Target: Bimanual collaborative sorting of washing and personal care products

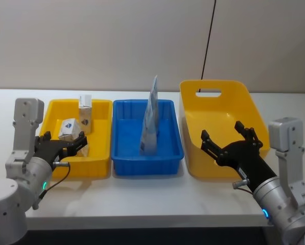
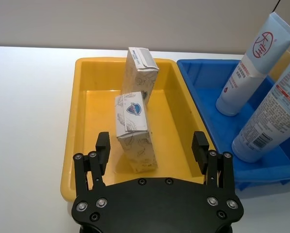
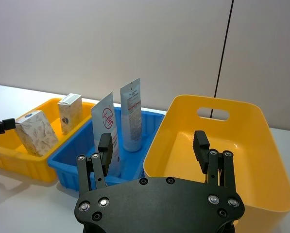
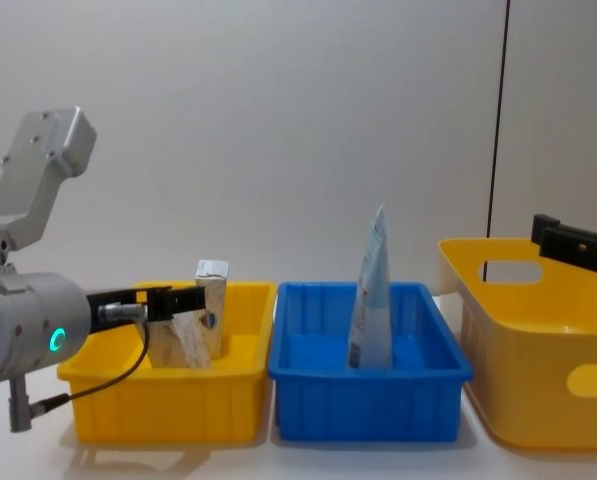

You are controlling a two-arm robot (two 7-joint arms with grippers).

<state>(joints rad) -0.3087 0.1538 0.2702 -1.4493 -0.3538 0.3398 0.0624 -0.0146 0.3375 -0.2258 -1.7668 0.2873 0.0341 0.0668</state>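
Note:
My left gripper grabs the white pack by its raised upper end (image 1: 69, 125) next, since the yellow bin's sides close in around the pack's lower end.
In the left yellow bin (image 1: 98, 153) a white pack with grey feather marks and a blue label (image 1: 69, 128) (image 2: 132, 131) lies tilted. A small beige carton (image 1: 85, 111) (image 2: 140, 73) stands upright behind it. Two pale blue tubes (image 2: 254, 63) (image 3: 108, 128) stand leaning in the blue bin (image 1: 147, 166); one tube (image 4: 373, 295) shows from the chest. My left gripper (image 1: 65, 142) (image 2: 151, 143) (image 4: 158, 300) is open at the bin's near side, just short of the pack. My right gripper (image 1: 223, 131) (image 3: 152, 141) is open and holds nothing, hovering over the near part of the big yellow basket (image 1: 218, 102).
The three containers stand side by side on a white table (image 1: 142, 204), with bare tabletop in front of them. The big yellow basket (image 3: 232, 141) on the right has a handle slot and nothing inside. A wall with a dark seam (image 1: 208, 41) rises behind.

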